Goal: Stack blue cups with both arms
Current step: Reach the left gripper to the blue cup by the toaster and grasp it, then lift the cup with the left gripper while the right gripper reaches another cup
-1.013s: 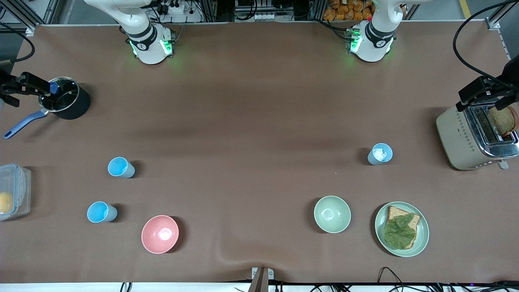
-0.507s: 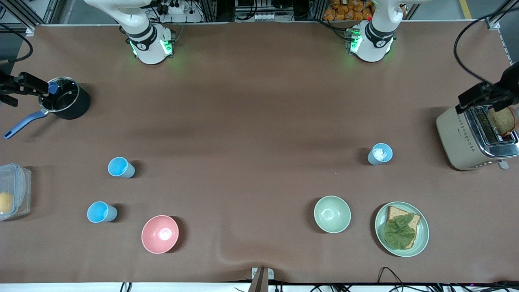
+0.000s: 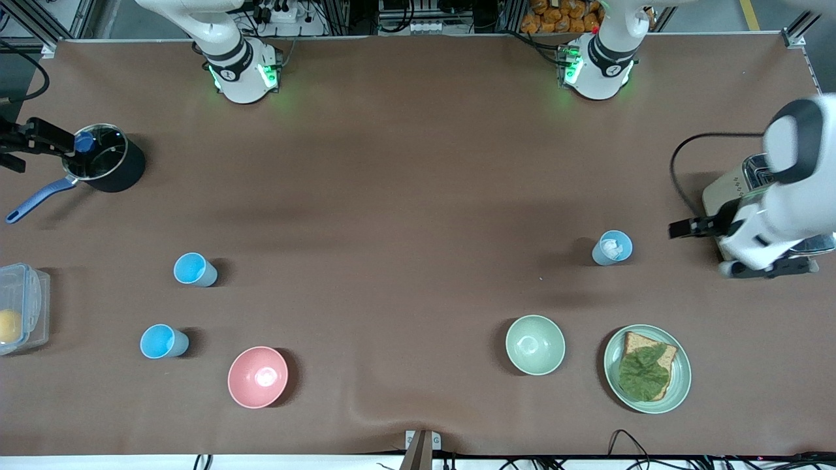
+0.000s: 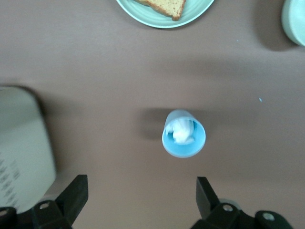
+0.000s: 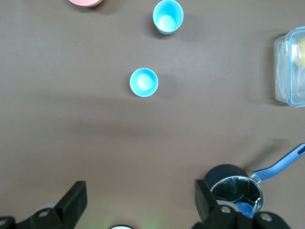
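Note:
My left gripper is going to grab the cup with something white inside by its rim (image 3: pixel 618 232) (image 4: pixel 184 156) next. Then it can stack the blue cups.
Three blue cups stand upright on the brown table. One cup (image 3: pixel 612 247) with something white inside stands toward the left arm's end and also shows in the left wrist view (image 4: pixel 183 133). Two empty cups (image 3: pixel 194 269) (image 3: pixel 163 341) stand toward the right arm's end and show in the right wrist view (image 5: pixel 144 82) (image 5: pixel 167 16). My left gripper (image 3: pixel 682 229) (image 4: pixel 139 193) is open and empty, up over bare table between the first cup and the toaster. My right gripper (image 3: pixel 55 138) (image 5: pixel 140 198) is open and empty, high beside the pot.
A toaster (image 3: pixel 725 189) stands at the left arm's end, partly hidden by that arm. A pale green bowl (image 3: pixel 535 344) and a plate with bread and lettuce (image 3: pixel 646 369) stand nearer the camera. A pink bowl (image 3: pixel 257 376), a black pot (image 3: pixel 108 166) and a clear container (image 3: pixel 23 307) stand toward the right arm's end.
My left arm has swung from over the toaster toward the cup with the white thing and now covers part of the toaster. My right gripper has barely shifted.

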`<state>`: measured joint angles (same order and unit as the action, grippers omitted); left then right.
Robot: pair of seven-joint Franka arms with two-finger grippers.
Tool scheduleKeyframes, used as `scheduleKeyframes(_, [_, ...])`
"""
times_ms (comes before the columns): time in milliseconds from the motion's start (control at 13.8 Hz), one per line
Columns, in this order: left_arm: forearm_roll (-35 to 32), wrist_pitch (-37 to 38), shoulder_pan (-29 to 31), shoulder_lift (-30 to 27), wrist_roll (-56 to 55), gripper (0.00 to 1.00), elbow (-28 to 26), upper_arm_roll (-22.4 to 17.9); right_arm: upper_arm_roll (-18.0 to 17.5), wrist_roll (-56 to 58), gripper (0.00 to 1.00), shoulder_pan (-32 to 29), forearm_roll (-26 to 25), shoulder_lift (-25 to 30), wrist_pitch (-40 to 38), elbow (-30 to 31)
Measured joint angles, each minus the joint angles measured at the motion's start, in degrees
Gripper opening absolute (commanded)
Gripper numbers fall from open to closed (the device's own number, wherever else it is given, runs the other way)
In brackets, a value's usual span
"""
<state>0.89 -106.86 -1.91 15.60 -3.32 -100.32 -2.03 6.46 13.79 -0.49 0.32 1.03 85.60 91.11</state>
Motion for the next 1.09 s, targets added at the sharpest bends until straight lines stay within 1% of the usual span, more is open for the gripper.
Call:
scheduleKeyframes(217, [0.0,-13.9,0.1,0.1,0.0,1.0,-11.1,0.0,0.1,0.0,1.0,-1.1,0.0,-0.4,0.3,0.0])
scheduleKeyframes(362, [0.0,-19.8,0.2,0.8,0.0,1.0,-15.8,0.0,0.2,0.1,1.0,-3.3,0.4,-1.4,1.2,0.1])
scheduleKeyframes(507, [0.0,-22.9,0.1,2.3,0.0,1.0,-17.4,0.1,0.3,0.2,1.0,-5.1,0.6,-3.0,1.6,0.1])
scheduleKeyframes(651, [0.0,-23.8,0.0,3.4,0.0,1.0,-17.6,0.3,0.4,0.2,1.0,-6.0,0.6,-4.7,1.7,0.1])
scheduleKeyframes(724, [0.0,-23.8,0.0,3.7,0.0,0.98,-17.6,0.4,0.4,0.1,1.0,-6.5,0.6,-5.8,1.7,0.1])
scheduleKeyframes(868, [0.0,-23.8,-0.1,4.5,0.0,0.44,-17.7,1.2,0.5,0.1,1.0,-8.5,0.6,-8.9,2.2,0.1])
scheduleKeyframes(941, [0.0,-23.9,-0.1,4.7,0.0,0.23,-17.8,1.6,0.5,0.1,1.0,-9.7,0.6,-11.0,3.6,0.2])
scheduleKeyframes(1013, [0.0,-23.9,-0.1,5.0,0.0,0.08,-17.8,1.8,0.5,0.2,1.0,-10.9,0.9,-13.3,5.7,0.2])
scheduleKeyframes(1086, [0.0,-23.9,-0.1,5.2,0.0,0.0,-17.9,1.8,0.5,0.2,1.0,-11.8,1.2,-15.7,7.5,0.2])
